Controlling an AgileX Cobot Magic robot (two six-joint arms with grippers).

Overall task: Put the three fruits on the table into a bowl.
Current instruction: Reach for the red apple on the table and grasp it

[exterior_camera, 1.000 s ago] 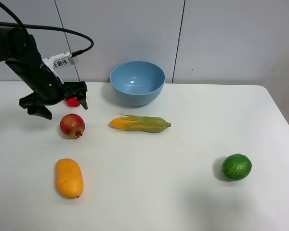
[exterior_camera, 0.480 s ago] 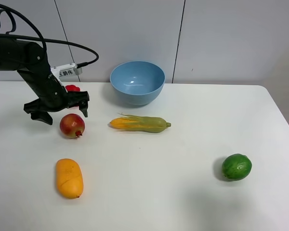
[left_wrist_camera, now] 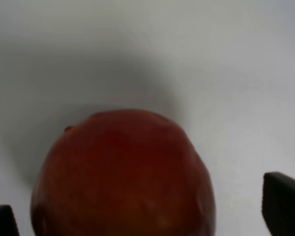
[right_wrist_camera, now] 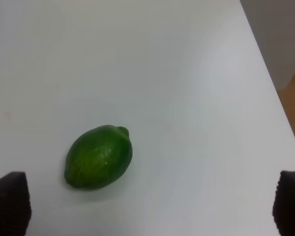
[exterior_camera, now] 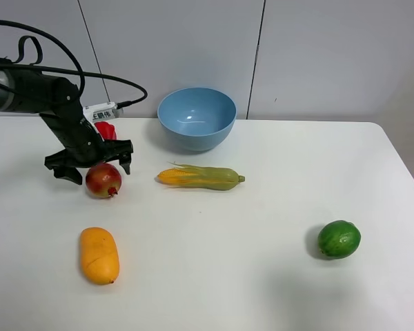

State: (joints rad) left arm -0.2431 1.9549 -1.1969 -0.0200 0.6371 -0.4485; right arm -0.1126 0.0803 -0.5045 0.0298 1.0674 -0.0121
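Note:
My left gripper should grab the pomegranate next by its round body (exterior_camera: 103, 181), so that the fruits get into the bowl (exterior_camera: 196, 117).
The red-yellow pomegranate (exterior_camera: 103, 180) lies on the white table (exterior_camera: 262, 276) at the left. My left gripper (exterior_camera: 100, 169) is open and hangs just over it, one finger on each side; in the left wrist view the pomegranate (left_wrist_camera: 123, 177) fills the space between the fingertips (left_wrist_camera: 282, 206). The orange mango (exterior_camera: 99, 255) lies at the front left. The green lime (exterior_camera: 339, 238) lies at the right and shows in the right wrist view (right_wrist_camera: 99, 157). My right gripper (right_wrist_camera: 152, 206) is open and empty above the lime. The light-blue bowl (exterior_camera: 196, 117) stands at the back, empty.
A yellow-green corn cob (exterior_camera: 200, 177) lies between the pomegranate and the table's middle, in front of the bowl. A red bell pepper (exterior_camera: 107, 129) sits behind my left arm. The table's right edge (right_wrist_camera: 270, 83) runs close to the lime.
My left arm has moved right and down from behind the pomegranate until its open fingers straddle the fruit. The fruits, corn and bowl have not moved.

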